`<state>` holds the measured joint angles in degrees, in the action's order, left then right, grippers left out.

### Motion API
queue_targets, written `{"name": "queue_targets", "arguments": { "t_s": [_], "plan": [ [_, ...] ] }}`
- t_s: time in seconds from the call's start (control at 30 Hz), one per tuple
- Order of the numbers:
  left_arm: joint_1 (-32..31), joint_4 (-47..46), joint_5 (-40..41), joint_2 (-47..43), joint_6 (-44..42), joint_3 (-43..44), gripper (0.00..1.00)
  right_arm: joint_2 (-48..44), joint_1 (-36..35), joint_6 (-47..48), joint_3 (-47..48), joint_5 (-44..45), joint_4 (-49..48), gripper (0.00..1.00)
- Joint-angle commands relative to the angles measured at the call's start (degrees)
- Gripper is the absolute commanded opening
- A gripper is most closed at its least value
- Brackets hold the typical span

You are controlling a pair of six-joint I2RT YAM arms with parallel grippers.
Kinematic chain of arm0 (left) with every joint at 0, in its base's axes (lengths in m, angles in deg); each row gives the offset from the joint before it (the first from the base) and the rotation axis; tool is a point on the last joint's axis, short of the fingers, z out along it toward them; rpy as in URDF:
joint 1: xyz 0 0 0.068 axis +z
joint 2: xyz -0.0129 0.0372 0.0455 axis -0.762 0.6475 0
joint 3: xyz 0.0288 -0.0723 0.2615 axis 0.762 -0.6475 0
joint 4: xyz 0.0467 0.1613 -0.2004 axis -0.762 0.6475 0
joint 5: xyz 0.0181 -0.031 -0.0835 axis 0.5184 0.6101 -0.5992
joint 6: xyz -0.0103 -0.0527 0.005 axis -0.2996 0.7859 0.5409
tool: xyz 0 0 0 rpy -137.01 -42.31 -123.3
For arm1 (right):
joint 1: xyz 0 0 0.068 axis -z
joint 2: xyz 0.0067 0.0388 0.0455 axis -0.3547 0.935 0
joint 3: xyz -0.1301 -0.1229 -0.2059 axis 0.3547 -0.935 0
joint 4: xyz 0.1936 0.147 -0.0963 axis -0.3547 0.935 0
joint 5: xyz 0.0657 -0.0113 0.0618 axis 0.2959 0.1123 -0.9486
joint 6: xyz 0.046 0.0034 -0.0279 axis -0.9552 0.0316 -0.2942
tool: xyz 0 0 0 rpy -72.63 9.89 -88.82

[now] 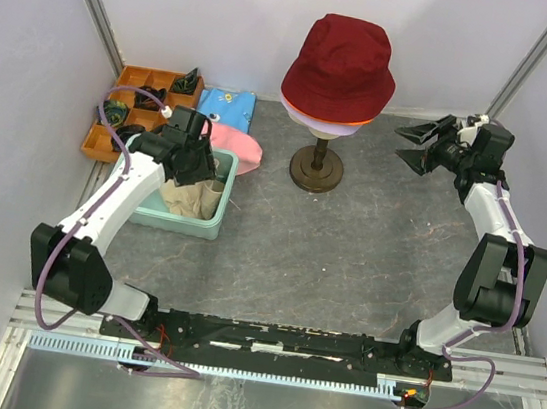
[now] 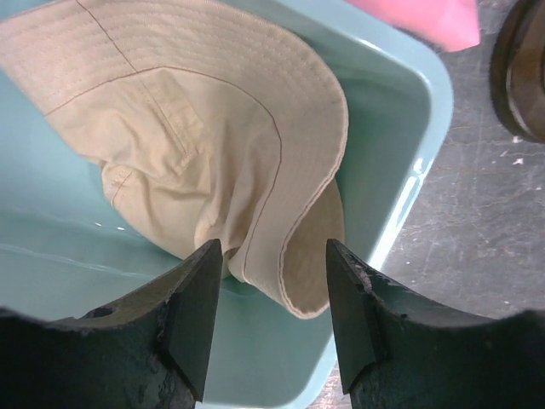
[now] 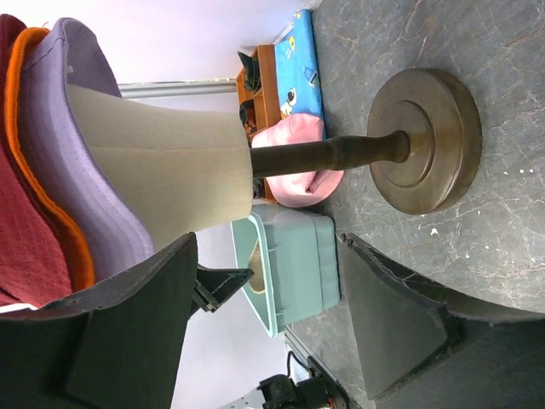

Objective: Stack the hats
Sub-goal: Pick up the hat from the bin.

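Note:
I should next grab the cream-beige hat [image 2: 196, 145] with my left gripper by its folded brim [image 2: 276, 261], so the brim's other side stays free for my right gripper.
A dark red hat [image 1: 339, 60] tops the stack on the mannequin head, with an orange hat [image 3: 34, 128] and a lavender hat [image 3: 78, 153] under it. A cream-beige hat [image 2: 196, 145] lies crumpled in the teal bin [image 1: 212, 225]. My left gripper [image 1: 194, 166] is down in the bin, open, its fingers either side of the hat's folded brim [image 2: 298, 273] without clamping it. A pink hat [image 1: 239, 148] lies on the table behind the bin. My right gripper [image 1: 418, 147] is open and empty, in the air to the right of the mannequin head.
The mannequin head [image 3: 162, 170] stands on a dark wooden stand with a round base [image 1: 316, 176]. A blue patterned cloth [image 1: 228, 106] and an orange compartment tray [image 1: 130, 110] sit at the back left. White walls close in the table.

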<state>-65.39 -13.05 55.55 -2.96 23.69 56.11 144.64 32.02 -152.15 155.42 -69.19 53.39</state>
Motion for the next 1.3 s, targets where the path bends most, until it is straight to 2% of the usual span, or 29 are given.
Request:
{"name": "queue_targets", "arguments": {
  "t_s": [0.0, 0.13, 0.2, 0.23, 0.3, 0.33, 0.47, 0.63, 0.73, 0.9, 1.0, 1.13, 1.27],
  "plan": [
    [-0.87, -2.55, 2.23, 1.99, -1.83, -1.12, 0.59, -2.19, -0.07, -0.40, 0.14, -0.83, -3.51, 0.75],
    [-1.22, -3.63, 3.84, 4.43, -2.01, -1.63, 0.57, -2.32, -0.07, -0.89, 0.36, -0.94, -3.92, 0.75],
    [-1.29, -4.32, 5.19, 5.45, -2.69, -1.47, 0.51, -2.48, -0.03, -1.35, 0.54, -1.02, -4.36, 0.75],
    [-1.31, -4.48, 5.69, 6.06, -2.97, -1.24, 0.42, -2.59, -0.08, -1.65, 0.57, -0.97, -4.64, 0.75],
    [-1.28, -4.34, 7.09, 6.97, -3.71, -0.10, 0.12, -3.04, -0.01, -2.64, 0.60, -0.82, -5.67, 0.75],
    [-1.34, -4.10, 7.98, 6.72, -4.14, 0.70, 0.04, -3.37, -0.01, -3.18, 0.74, -0.59, -5.95, 0.74],
    [-1.52, -1.32, 11.53, 2.51, -5.54, 6.58, 0.03, -5.51, -0.08, -1.76, 3.68, 0.36, -2.78, 0.73],
    [-1.48, 7.21, 13.90, 1.49, -8.84, 26.53, 0.03, -7.55, -0.05, -0.83, 8.38, 2.41, 0.14, 0.73],
    [-1.48, 8.62, 11.11, 1.53, -9.55, 36.23, 0.03, -8.99, -0.09, -1.30, 10.73, 3.96, 0.20, 0.73],
    [-1.48, 3.37, 3.86, -0.30, -11.19, 46.34, 0.03, -10.31, -0.12, -1.39, 14.39, 5.52, 0.87, 0.72],
    [-1.48, 0.95, -7.73, 1.41, -14.82, 49.94, 0.03, -10.42, -0.38, -1.90, 16.93, 5.25, -0.54, 0.73],
    [-1.98, -0.10, -18.98, 4.14, -17.84, 49.89, 0.03, -10.18, -2.47, -1.35, 23.12, 3.49, -2.31, 0.71],
    [-4.51, -4.10, -21.68, 3.25, -23.59, 46.56, 0.03, -9.11, -6.62, 3.09, 32.64, 2.07, 2.36, 0.70]
  ]
}}
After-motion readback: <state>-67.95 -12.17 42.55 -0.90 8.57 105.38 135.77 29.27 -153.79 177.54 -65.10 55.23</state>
